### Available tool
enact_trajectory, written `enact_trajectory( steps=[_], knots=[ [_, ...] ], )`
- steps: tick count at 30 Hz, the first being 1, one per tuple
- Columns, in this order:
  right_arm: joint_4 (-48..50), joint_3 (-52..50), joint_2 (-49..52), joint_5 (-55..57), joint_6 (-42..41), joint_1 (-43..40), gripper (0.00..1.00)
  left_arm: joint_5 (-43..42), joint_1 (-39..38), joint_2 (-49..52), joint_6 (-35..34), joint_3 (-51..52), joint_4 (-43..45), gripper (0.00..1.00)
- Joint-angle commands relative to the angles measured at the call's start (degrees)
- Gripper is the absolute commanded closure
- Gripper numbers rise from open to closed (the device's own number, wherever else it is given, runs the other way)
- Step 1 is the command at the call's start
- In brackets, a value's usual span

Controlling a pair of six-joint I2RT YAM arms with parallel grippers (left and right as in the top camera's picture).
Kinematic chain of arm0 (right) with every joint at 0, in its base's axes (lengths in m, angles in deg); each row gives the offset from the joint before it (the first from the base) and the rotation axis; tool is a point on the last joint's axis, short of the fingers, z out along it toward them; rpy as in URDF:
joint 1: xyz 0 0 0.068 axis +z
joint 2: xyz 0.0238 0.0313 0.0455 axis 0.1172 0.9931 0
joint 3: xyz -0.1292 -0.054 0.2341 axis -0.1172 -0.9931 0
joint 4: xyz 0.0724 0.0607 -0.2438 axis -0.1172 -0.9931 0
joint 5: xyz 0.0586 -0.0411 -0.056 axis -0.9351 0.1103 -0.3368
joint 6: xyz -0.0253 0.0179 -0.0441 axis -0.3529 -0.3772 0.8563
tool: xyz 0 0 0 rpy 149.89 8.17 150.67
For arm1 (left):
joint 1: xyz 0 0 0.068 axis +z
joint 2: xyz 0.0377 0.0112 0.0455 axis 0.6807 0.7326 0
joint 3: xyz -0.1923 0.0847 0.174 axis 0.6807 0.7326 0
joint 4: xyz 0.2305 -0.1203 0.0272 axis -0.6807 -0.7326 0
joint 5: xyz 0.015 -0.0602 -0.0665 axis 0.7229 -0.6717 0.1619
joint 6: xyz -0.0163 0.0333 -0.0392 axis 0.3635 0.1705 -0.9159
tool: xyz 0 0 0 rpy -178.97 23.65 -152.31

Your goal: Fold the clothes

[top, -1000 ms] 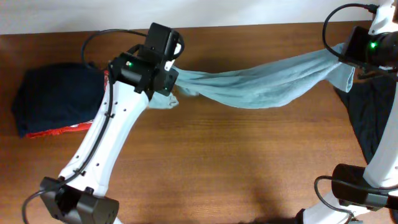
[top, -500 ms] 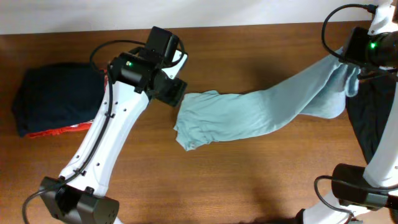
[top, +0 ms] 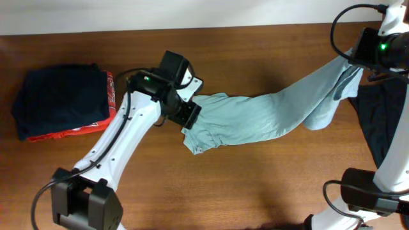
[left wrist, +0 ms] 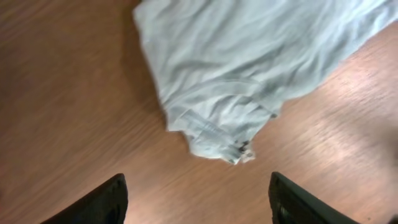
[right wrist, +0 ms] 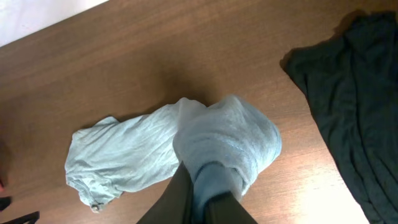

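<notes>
My right gripper holds one end of the shirt. My left gripper will next grab the shirt's crumpled end [top: 194, 141] [left wrist: 216, 139], opposite that end, to spread it for folding.
The clothes, a pale grey-blue T-shirt [top: 255, 118], stretch from mid-table up to the back right. The shirt's left end [left wrist: 230, 81] lies crumpled on the wood. My left gripper [top: 190, 115] hovers at that end, open, with bare table between its fingers [left wrist: 106, 202]. At the back right my right gripper [top: 358, 57] is shut on the shirt's other end and holds it off the table. In the right wrist view the cloth [right wrist: 230, 149] bunches around the dark fingers [right wrist: 186, 199].
A stack of folded navy and red garments [top: 61, 102] sits at the far left. A dark loose garment [top: 377, 112] lies at the right edge, under the raised end of the shirt. Bare wooden table [top: 243, 185] spreads across the front.
My left gripper opened and let go of the shirt's left end, which dropped onto the table. The left arm then moved right and down over that end. The right gripper kept its hold.
</notes>
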Motion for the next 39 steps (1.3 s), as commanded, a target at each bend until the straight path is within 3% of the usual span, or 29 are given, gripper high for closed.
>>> enact_trajectory(
  steps=[1, 5, 10, 16, 28, 35, 39],
  knots=[
    [0.42, 0.66, 0.2, -0.31, 0.46, -0.22, 0.96, -3.17, -4.22, 0.96, 3.82, 1.99, 3.13, 0.28],
    [0.39, 0.66, 0.2, -0.31, 0.46, -0.22, 0.96, 5.79, -9.97, 5.18, 6.14, 2.32, 6.51, 0.25],
    [0.63, 0.66, 0.2, -0.28, 0.48, -0.22, 0.96, 6.64, -15.28, 11.93, 12.44, 2.32, 6.8, 0.24],
    [0.83, 0.66, 0.2, -0.31, 1.11, -0.22, 0.96, 14.49, -19.39, 15.37, 12.72, 2.32, 6.69, 0.26],
    [0.81, 0.63, 0.2, -0.28, 1.11, -0.22, 0.96, 15.37, -18.67, 15.43, 6.67, 2.29, 15.82, 0.29],
    [0.76, 0.63, 0.22, -0.28, 1.55, -0.22, 0.96, 4.46, -8.85, 15.43, -1.97, 1.09, 19.34, 0.29],
    [0.92, 0.63, 0.26, -0.28, 1.55, -0.22, 0.96, 3.85, -4.13, 15.43, -5.05, 0.07, 20.22, 0.28]
  ],
)
